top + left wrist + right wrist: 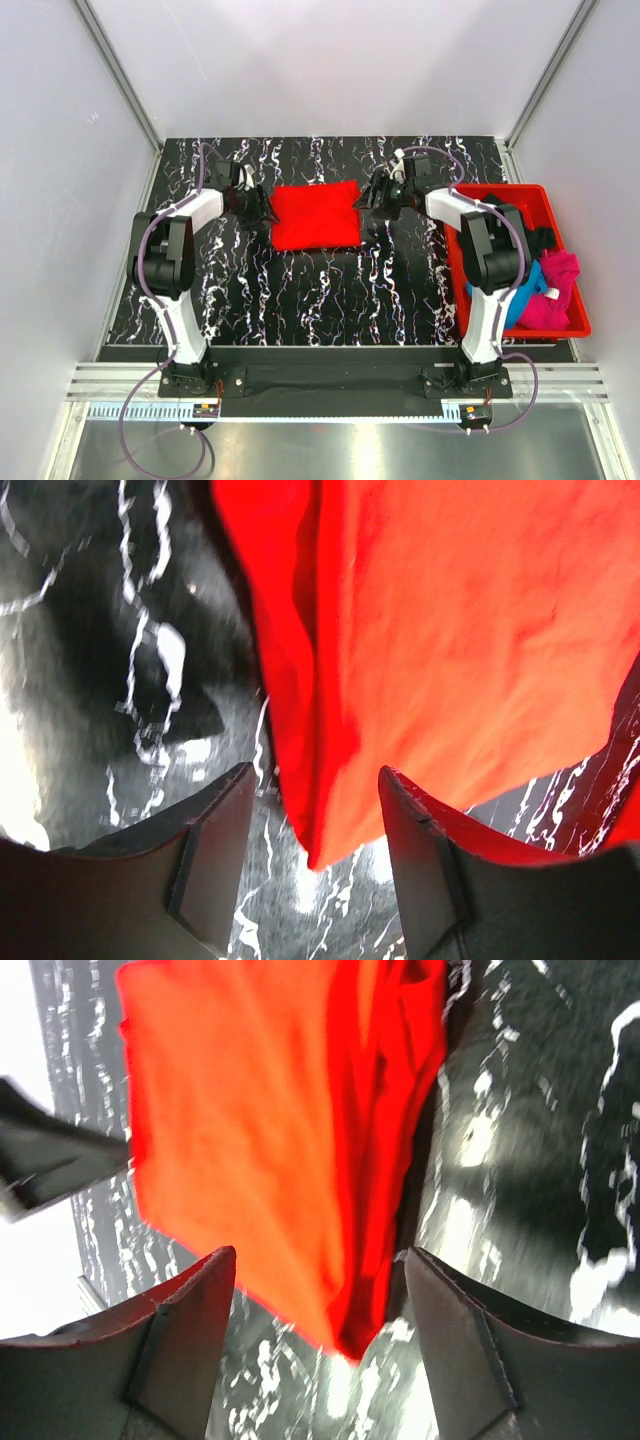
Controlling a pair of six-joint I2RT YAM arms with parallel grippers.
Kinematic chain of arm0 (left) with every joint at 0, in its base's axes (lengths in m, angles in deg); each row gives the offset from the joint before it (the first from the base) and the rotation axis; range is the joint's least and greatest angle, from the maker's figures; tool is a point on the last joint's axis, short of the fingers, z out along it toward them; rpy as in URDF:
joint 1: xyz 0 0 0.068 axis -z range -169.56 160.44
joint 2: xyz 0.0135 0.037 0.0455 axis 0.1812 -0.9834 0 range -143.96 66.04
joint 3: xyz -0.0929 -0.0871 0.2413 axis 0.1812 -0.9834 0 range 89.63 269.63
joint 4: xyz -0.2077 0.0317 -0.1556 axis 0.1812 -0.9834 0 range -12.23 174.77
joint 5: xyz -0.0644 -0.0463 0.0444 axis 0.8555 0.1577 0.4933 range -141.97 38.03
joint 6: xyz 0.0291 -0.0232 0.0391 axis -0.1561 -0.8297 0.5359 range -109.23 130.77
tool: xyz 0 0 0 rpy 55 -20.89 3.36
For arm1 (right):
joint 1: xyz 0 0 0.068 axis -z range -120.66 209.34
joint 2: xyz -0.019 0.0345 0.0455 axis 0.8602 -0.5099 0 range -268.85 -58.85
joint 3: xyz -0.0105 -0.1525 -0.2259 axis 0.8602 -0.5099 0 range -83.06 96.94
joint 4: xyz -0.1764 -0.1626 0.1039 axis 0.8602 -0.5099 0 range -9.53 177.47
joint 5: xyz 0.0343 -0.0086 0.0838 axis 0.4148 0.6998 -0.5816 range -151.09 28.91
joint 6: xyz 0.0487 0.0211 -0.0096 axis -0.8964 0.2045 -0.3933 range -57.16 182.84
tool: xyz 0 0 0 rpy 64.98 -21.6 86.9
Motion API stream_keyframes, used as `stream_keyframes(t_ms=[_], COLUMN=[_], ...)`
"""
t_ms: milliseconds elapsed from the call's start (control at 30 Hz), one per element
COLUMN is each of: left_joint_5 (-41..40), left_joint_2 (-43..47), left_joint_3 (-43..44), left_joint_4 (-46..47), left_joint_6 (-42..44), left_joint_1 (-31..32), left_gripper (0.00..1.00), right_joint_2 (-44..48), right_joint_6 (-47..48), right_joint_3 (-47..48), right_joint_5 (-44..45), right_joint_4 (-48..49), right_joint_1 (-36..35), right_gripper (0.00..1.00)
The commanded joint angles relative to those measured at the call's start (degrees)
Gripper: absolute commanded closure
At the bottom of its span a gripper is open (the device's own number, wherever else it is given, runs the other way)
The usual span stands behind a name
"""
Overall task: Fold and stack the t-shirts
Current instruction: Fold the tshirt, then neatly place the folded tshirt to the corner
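I need to take hold of the folded red t-shirt by its side edge next, layers together, with my left gripper, so I can drag it flat for stacking.
A bright red t-shirt (pixel 316 215) lies folded into a rectangle at the back middle of the black marbled table. My left gripper (pixel 262 211) is open at the shirt's left edge; in the left wrist view a corner of the red t-shirt (pixel 440 630) hangs between the spread fingers (pixel 215 850), not clamped. My right gripper (pixel 372 197) is open at the shirt's right edge; in the right wrist view the red t-shirt (pixel 270 1140) ends in a corner between the spread fingers (pixel 455 1330). Black (pixel 541 240), blue (pixel 519 294) and magenta-pink (pixel 555 292) t-shirts lie crumpled in the red bin.
The rigid red plastic bin (pixel 552 196) stands at the table's right side, beside the right arm. The table (pixel 330 300) has bare marbled surface in front of the red shirt. White walls close in the back and both sides.
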Motion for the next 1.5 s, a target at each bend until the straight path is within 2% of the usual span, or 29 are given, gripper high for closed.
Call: stream_keyframes(t_ms=[0, 200, 400, 533, 700, 1000, 1133, 1267, 1467], left_joint_5=[2.1, 4.1, 3.1, -2.6, -5.9, -4.1, -3.2, -3.6, -3.6], left_joint_2=[-2.4, -3.6, -6.6, -7.9, -7.8, -12.9, -14.0, -14.7, -17.4], left_joint_3=[1.8, 1.3, 3.7, 6.7, 10.1, 16.5, 16.0, 18.1, 24.1], left_joint_4=[0.1, 1.5, 0.7, -2.2, 0.0, -1.7, -1.1, -2.6, -5.9], left_joint_6=[1.1, -0.1, 0.0, 0.1, -1.7, -1.9, -1.8, -0.9, 1.1], left_joint_1=[0.1, 0.6, 1.1, 1.1, 1.1, 1.4, 1.6, 1.6, -1.2], left_gripper=[0.45, 0.51, 0.53, 0.48, 0.45, 0.45, 0.54, 0.74, 0.91], right_joint_2=[8.4, 13.6, 14.7, 15.5, 15.3, 13.9, 13.3, 13.1, 13.3], right_joint_6=[1.4, 2.8, 2.3, 1.9, 2.6, 3.1, 2.9, 2.8, 2.4], right_joint_3=[-2.6, -5.5, -7.4, -9.0, -8.7, -8.4, -7.9, -7.4, -7.2], right_joint_5=[1.1, 1.9, 1.6, 1.4, 1.9, 2.0, 1.9, 1.7, 1.4], right_joint_4=[-0.9, -1.9, -0.5, 0.7, 0.4, 0.7, 1.0, 1.1, 1.2], right_joint_1=[-0.5, -0.5, -0.5, -0.5, -0.5, -0.5, -0.5, -0.5, -0.5], right_gripper=[0.25, 0.29, 0.3, 0.3, 0.3, 0.3, 0.3, 0.3, 0.3])
